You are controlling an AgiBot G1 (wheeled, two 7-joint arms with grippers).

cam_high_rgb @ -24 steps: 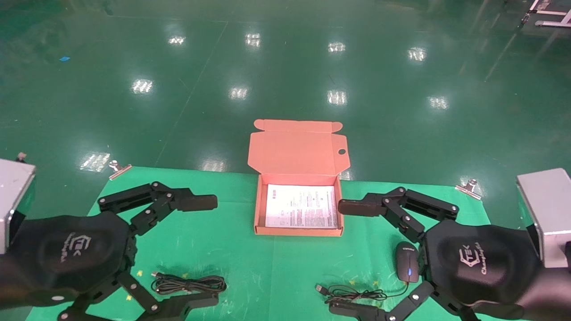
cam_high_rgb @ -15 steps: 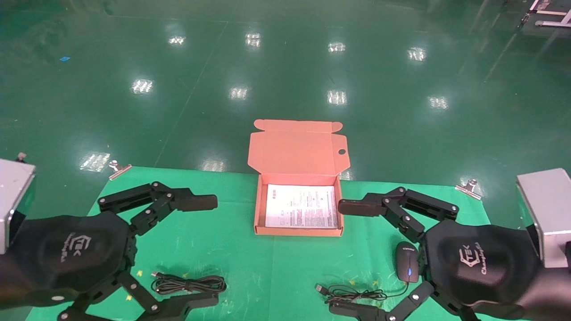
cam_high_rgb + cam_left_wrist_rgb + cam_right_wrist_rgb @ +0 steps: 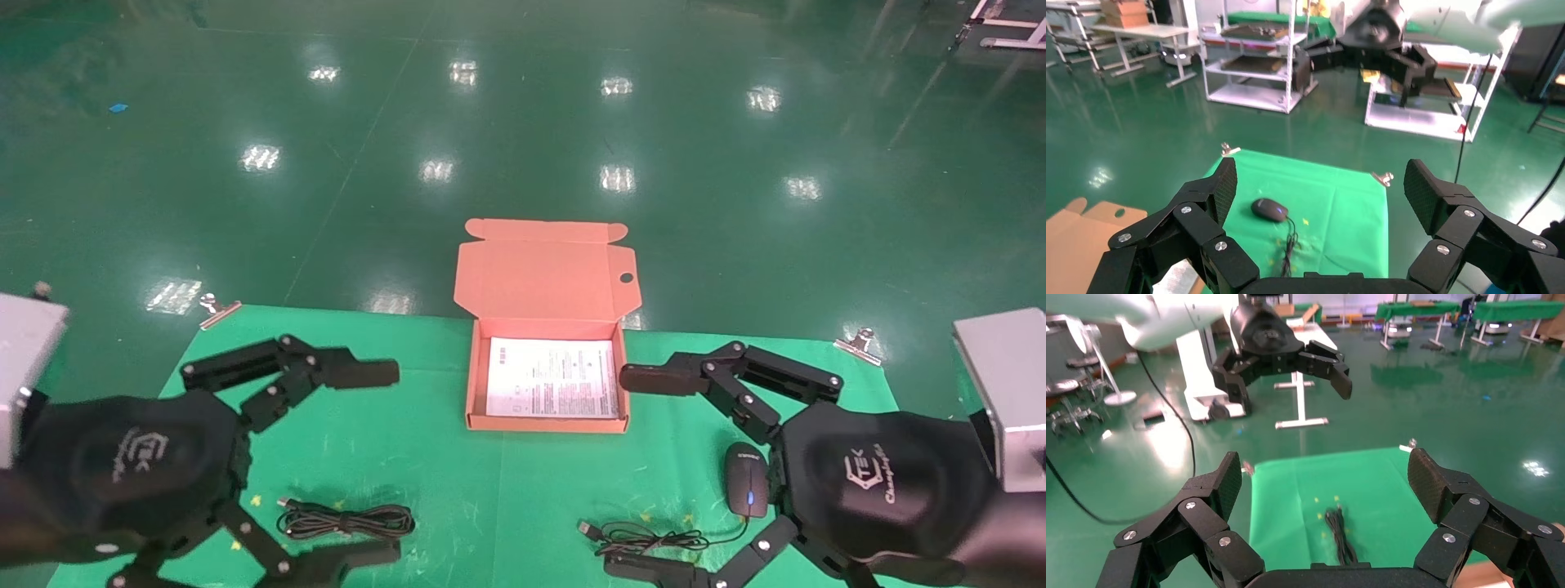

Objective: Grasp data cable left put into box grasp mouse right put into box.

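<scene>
Next, my left gripper grabs the data cable by its bound middle [image 3: 347, 521], where the loose loops gather tight.
The black data cable [image 3: 347, 520] lies bundled on the green cloth at the near left, and it also shows in the right wrist view [image 3: 1340, 533]. My left gripper [image 3: 377, 463] hangs open above it, empty [image 3: 1321, 187]. The black mouse [image 3: 746, 479] with its blue light sits at the near right, and the left wrist view shows it too [image 3: 1269, 210]. Over and beside it my right gripper [image 3: 636, 472] stands open and empty [image 3: 1326, 478]. The orange box [image 3: 546, 425] rests between both grippers with its lid [image 3: 546, 269] folded back.
A white printed sheet [image 3: 552, 388] lies in the box. The mouse's thin cord [image 3: 645, 539] is coiled near the table's front edge. Metal clips [image 3: 219, 309] [image 3: 858, 341] hold the green cloth [image 3: 490, 506] at its far corners. Shiny green floor lies beyond.
Both arms have shifted only slightly, the left one a touch lower. Cable, mouse and box lie where they were, and both grippers stay open.
</scene>
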